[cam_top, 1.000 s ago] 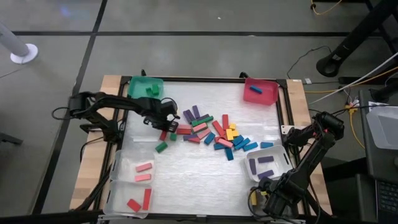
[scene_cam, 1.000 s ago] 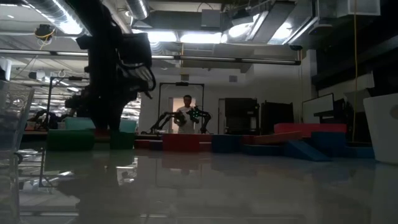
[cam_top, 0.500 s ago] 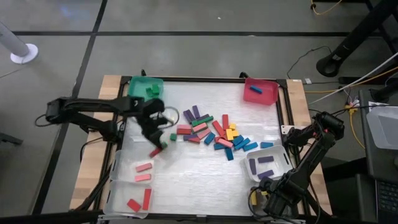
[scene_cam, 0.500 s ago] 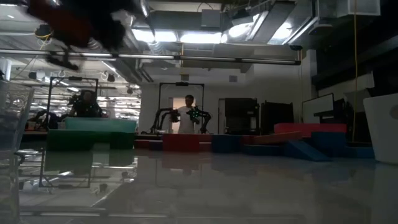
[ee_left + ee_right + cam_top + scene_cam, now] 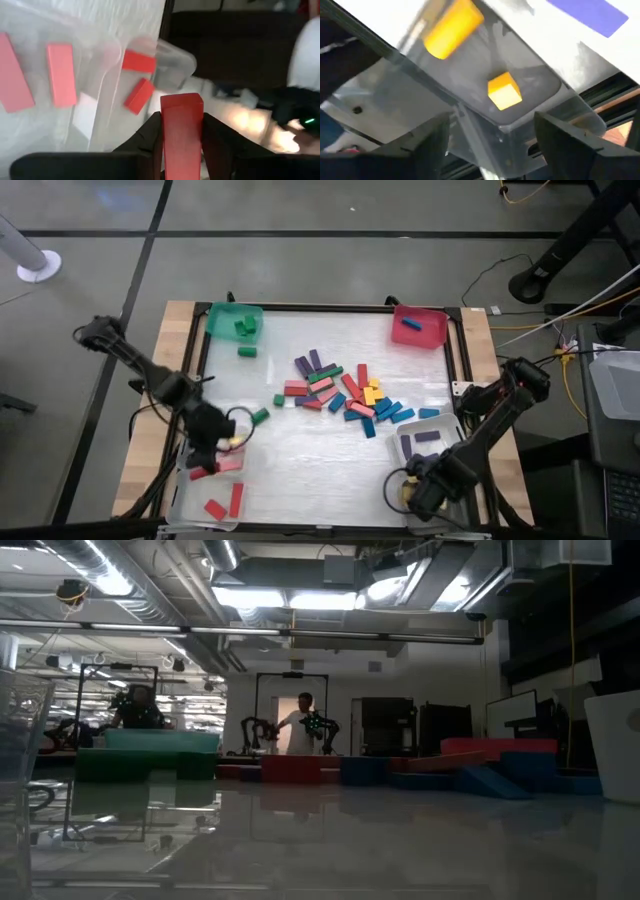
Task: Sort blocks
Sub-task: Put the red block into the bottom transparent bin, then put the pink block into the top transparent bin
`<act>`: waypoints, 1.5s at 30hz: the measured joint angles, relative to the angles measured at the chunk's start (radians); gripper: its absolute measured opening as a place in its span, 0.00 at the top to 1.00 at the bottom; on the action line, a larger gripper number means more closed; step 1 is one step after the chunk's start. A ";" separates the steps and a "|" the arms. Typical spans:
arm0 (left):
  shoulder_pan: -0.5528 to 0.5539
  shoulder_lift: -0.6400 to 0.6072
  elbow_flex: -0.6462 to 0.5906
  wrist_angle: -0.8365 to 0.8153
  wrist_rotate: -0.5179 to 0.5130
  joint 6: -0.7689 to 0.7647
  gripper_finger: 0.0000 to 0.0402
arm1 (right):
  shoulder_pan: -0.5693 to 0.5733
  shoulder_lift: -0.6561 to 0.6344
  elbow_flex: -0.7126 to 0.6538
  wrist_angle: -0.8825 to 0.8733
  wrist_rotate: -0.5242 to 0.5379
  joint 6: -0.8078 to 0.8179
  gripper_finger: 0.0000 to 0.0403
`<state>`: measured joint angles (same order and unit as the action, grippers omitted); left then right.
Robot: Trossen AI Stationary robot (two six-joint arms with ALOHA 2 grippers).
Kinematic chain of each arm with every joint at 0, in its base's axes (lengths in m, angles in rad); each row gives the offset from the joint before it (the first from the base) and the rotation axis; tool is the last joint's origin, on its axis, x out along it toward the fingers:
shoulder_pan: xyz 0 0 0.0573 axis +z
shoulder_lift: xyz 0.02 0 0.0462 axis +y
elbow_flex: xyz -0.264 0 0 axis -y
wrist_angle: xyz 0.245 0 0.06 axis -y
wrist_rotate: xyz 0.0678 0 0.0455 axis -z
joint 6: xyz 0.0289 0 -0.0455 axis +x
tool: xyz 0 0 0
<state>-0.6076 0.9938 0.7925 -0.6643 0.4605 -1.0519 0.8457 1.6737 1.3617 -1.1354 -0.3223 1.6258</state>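
The red block's lower end is high above the near clear bin (image 5: 207,498) (image 5: 145,90) and the block would fall if the left gripper opened now, so the left gripper should lower the block before it opens.
Loose blocks (image 5: 345,390) in red, pink, blue, purple, green and yellow lie piled at the table's middle. My left gripper (image 5: 203,463) hangs over the clear bin (image 5: 190,495) at the near left, shut on a red block (image 5: 181,120). Pink blocks (image 5: 61,74) lie flat in one clear bin there, and red blocks in the one next to it. My right gripper (image 5: 420,490) stands open at the near right, above a clear bin (image 5: 540,100) with two yellow blocks (image 5: 505,90) in it. Neither gripper shows in the low view. My left gripper pinches the red block's two long sides (image 5: 165,135) between its two fingers (image 5: 212,137). The block's free end (image 5: 181,100) sticks out past the fingertips. The fingers slant downward, pointing across the block. The block is lifted clear above the bin.
A green bin (image 5: 235,320) with green blocks stands at the far left, a red bin (image 5: 420,325) with a blue block at the far right. A clear bin (image 5: 430,445) holds purple blocks. Single green blocks (image 5: 260,416) lie left of the pile. A person stands far beyond the table.
My left gripper has lifted the red block off the table beside the pile and swung it toward the near left, over the clear bin, rolling as it went. My right gripper has shifted a little toward the table's left and stays open.
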 joint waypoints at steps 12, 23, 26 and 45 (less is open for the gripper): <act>-0.177 0.182 0.000 0.000 -0.054 0.090 0.78 | -0.174 0.000 0.152 -0.068 0.405 -0.010 0.29; -0.180 0.341 0.003 0.009 -0.046 0.198 0.58 | -0.415 0.116 0.151 -0.062 0.575 -0.531 0.29; -0.180 0.347 0.001 0.000 -0.053 0.192 0.54 | -0.473 0.177 0.149 -0.064 0.575 -0.673 0.29; -0.179 0.348 -0.001 0.001 -0.055 0.135 0.54 | -0.636 0.324 0.149 -0.067 0.528 -0.846 0.37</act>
<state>-0.7868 1.3418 0.7919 -0.6632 0.4053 -0.9165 0.2092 1.9980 1.5108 -1.2028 0.2062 0.7795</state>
